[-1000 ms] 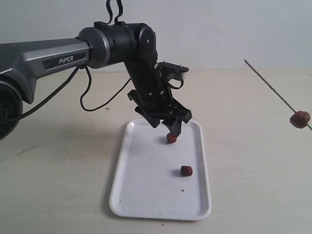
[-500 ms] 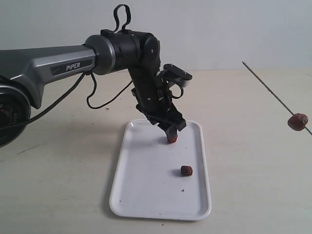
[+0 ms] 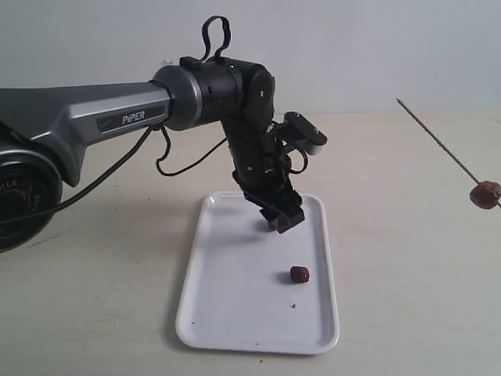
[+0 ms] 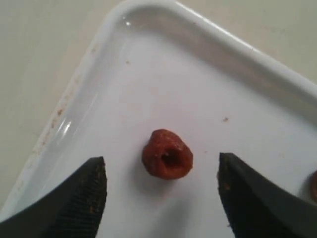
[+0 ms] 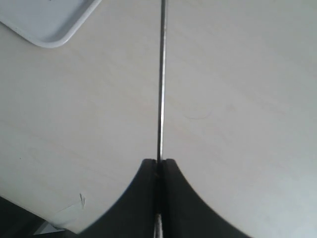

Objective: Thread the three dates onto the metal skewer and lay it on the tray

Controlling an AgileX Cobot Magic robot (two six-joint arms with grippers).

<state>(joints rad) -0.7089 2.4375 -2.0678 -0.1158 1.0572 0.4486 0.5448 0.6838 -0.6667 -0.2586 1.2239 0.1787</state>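
My left gripper will next grab the date by its round sides, so the date's hole stays free for the metal skewer.
The white tray lies in the middle of the table. One date sits near its far end, hole facing up, between the open fingers of my left gripper; neither finger touches it. In the exterior view that gripper hangs low over the tray and nearly hides this date. A second date lies loose further down the tray. The third date is threaded on the metal skewer, held slanting in the air at the far right. My right gripper is shut on the skewer.
The left arm and its looping cable reach over the table from the left. A corner of the tray shows in the right wrist view. Pale bare tabletop surrounds the tray.
The left wrist has turned and the arm has shifted right, bringing its open fingers down around the date at the tray's far end. The skewer with its date has barely moved.
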